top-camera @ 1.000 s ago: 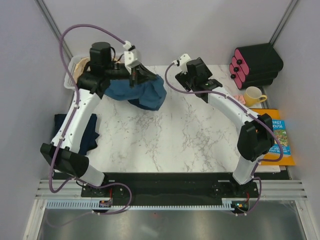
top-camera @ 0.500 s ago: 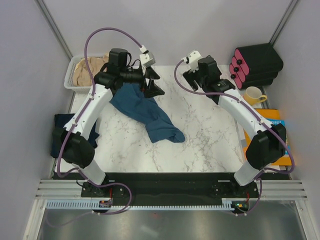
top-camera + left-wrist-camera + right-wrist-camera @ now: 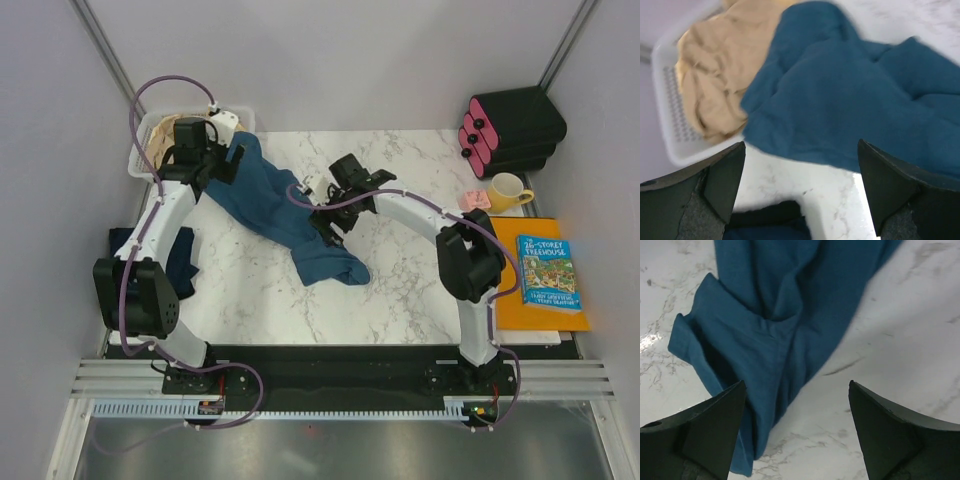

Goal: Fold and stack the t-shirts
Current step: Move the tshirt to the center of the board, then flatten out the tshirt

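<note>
My right gripper grabs the teal-blue t-shirt (image 3: 290, 215) by the loose corner jutting from its mid-table end (image 3: 359, 274) next, to stretch the t-shirt flat for folding.
A teal-blue t-shirt (image 3: 290, 215) lies crumpled in a long diagonal strip on the marble table (image 3: 400, 290), running from the basket down to mid-table. My left gripper (image 3: 228, 165) hovers open over its upper end, holding nothing. In the left wrist view the left gripper (image 3: 801, 145) looks down on the teal shirt (image 3: 840, 110), the beige shirt (image 3: 715, 65) in the basket, and a bit of the navy shirt (image 3: 770, 222). My right gripper (image 3: 322, 218) stands open just above the teal shirt's lower half (image 3: 770, 315), its jaws (image 3: 796, 382) empty. The navy t-shirt (image 3: 180, 265) lies folded at the table's left edge.
A white slotted basket (image 3: 140, 150) sits at the back left corner. On the right are a yellow mug (image 3: 508, 190), a black case with pink drawers (image 3: 510, 130), a small pink item (image 3: 475, 200) and a book on an orange folder (image 3: 548, 272).
The left gripper let go of the teal shirt, which dropped and spread across the table. The left arm drew back toward the basket. The right arm swung in and down over the shirt.
</note>
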Robot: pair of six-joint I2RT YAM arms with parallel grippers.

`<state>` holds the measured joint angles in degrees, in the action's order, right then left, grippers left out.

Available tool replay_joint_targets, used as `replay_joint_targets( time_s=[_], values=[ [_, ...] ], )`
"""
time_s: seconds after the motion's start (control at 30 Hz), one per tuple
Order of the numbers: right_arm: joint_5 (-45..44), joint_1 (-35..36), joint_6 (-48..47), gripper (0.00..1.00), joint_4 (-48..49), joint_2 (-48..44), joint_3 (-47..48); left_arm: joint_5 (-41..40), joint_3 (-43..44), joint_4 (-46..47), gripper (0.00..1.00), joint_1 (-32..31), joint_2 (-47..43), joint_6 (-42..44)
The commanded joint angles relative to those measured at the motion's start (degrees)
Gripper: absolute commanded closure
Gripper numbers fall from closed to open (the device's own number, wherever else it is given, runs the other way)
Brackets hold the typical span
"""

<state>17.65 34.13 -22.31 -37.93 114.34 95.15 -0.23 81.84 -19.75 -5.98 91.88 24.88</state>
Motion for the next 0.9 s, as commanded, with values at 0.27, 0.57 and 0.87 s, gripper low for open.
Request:
replay_joint_targets(
  time_s=[0.27, 0.57, 0.87],
  values=[
    [7.5, 9.0, -12.9, 0.09, -5.7, 1.9, 4.3, -11.5, 3.4, 1.6, 0.0, 11.2, 2.5, 1.9],
    [8.4, 11.1, -13.6, 0.23, -6.2, 4.7, 4.6, -10.1, 5.1, 1.0, 0.0, 11.3, 4.5, 1.5],
    [9.2, 12.8, -11.8, 0.39, -4.7, 8.4, 6.7, -9.5, 4.7, 0.5, 0.0, 11.3, 5.2, 1.8]
  ],
)
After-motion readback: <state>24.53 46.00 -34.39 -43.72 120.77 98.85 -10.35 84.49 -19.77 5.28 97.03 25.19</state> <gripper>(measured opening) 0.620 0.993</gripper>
